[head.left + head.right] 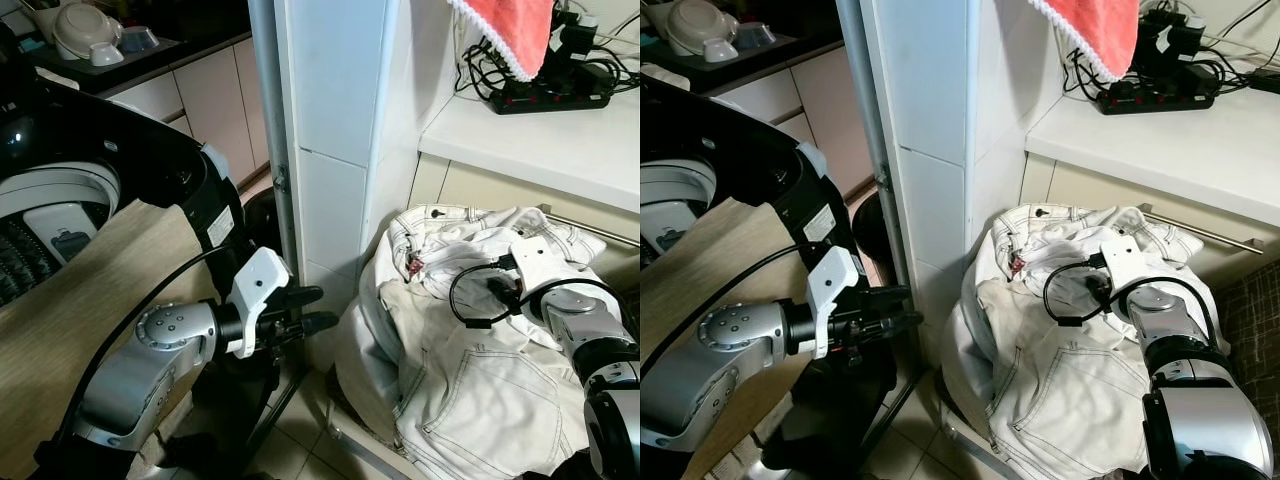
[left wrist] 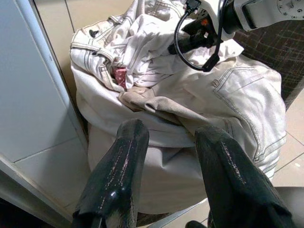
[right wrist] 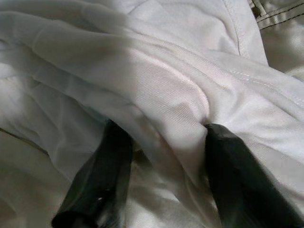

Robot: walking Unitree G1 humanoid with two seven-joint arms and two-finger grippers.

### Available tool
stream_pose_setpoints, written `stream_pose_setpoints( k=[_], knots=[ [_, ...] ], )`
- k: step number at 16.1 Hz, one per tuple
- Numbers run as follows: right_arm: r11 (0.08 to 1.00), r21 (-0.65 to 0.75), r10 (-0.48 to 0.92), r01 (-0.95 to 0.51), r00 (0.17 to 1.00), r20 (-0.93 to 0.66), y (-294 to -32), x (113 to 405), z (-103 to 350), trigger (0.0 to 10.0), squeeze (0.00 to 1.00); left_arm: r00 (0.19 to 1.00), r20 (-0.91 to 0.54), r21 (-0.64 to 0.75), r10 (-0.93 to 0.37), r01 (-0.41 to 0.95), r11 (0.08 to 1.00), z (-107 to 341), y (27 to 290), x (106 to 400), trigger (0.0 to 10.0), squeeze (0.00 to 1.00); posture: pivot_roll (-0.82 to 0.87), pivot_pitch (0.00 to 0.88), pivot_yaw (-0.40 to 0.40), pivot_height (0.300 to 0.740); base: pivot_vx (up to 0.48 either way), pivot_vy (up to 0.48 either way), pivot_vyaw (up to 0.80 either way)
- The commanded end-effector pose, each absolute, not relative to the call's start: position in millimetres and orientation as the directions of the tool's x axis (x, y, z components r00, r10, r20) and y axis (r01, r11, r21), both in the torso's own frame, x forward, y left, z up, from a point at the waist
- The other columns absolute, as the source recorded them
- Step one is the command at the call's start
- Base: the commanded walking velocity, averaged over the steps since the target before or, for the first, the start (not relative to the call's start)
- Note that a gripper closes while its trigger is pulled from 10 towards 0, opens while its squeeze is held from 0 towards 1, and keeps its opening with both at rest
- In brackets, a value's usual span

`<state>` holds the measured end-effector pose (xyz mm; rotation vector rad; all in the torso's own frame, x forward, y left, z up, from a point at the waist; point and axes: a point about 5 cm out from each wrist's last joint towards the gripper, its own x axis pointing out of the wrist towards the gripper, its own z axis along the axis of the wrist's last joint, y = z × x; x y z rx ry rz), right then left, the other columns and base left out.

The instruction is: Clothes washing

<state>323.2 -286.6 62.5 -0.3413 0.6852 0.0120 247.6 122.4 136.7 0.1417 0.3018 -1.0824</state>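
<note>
Next, my right gripper takes hold of the garment by the thick raised fold between its fingers, since the cloth [image 3: 66,116] around that fold lies slack.
A heap of white clothes [image 1: 455,375], mostly pale jeans with dark stitching, lies low to the right of a tiled pillar. My right gripper [image 1: 496,288] is pushed into the top of the heap. In the right wrist view its fingers [image 3: 97,180] stand apart, sunk in the cloth on either side of a raised white fold [image 3: 166,95]. My left gripper [image 1: 318,309] hovers open and empty left of the heap, pointing at it, with both fingers [image 2: 118,166] spread. The washing machine [image 1: 55,190] stands at the far left with its black lid up.
The white tiled pillar [image 1: 330,130] rises between the washer and the clothes. A counter [image 1: 560,140] above the heap carries a power strip [image 1: 550,98] with cables, and a red towel [image 1: 505,30] hangs there. A wooden surface [image 1: 60,320] lies under my left arm. Tiled floor [image 1: 300,440] shows below.
</note>
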Motion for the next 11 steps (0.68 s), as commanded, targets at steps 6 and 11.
stream_pose_setpoints(
  k=[6, 11],
  knots=[
    [0.94, -0.321, -0.117, -0.118, 0.771, -0.626, -294, 317, 58, 0.0, 0.0, 0.405, -0.324, -0.027, -0.855, 0.899, 0.436, 132, 118, 244, 10.0, 0.0, -0.08, 0.0, 0.068, 0.74, 0.0, 0.0, 0.0],
    [0.946, -0.31, -0.12, -0.097, 0.782, -0.611, -300, 314, 60, 0.0, 0.0, 0.454, -0.291, -0.014, -0.842, 0.878, 0.479, 134, 116, 250, 10.0, 0.0, -0.09, 0.0, 0.066, 0.74, 0.0, 0.0, 0.0]
  ],
)
